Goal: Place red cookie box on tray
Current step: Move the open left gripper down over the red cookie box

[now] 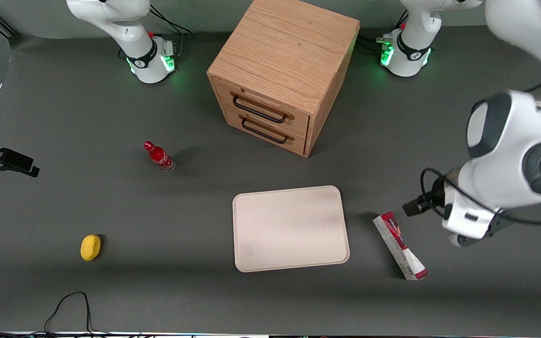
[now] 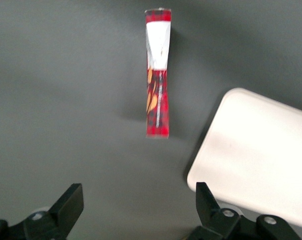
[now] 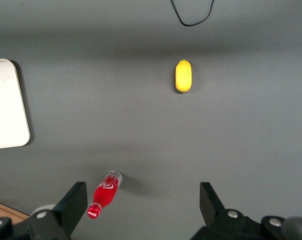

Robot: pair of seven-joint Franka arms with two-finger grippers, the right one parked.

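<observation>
Next, my gripper grabs the long, slim red cookie box around its middle (image 1: pixel 401 246) (image 2: pixel 158 73) to keep it level.
The red cookie box (image 1: pixel 399 244) lies flat on the dark table beside the tray (image 1: pixel 289 227), toward the working arm's end; a gap of bare table separates them. In the left wrist view the red cookie box (image 2: pixel 157 75) shows its long red and white edge, with a corner of the tray (image 2: pixel 260 155) near it. My gripper (image 2: pixel 137 190) hangs open well above the table, apart from the box, with nothing between its fingers. In the front view the arm's wrist (image 1: pixel 467 220) hovers beside the box and the fingers are visible.
A wooden drawer cabinet (image 1: pixel 282 75) stands farther from the front camera than the tray. A small red bottle (image 1: pixel 158 156) and a yellow fruit (image 1: pixel 90 247) sit toward the parked arm's end. A black cable (image 1: pixel 68 305) loops at the table's near edge.
</observation>
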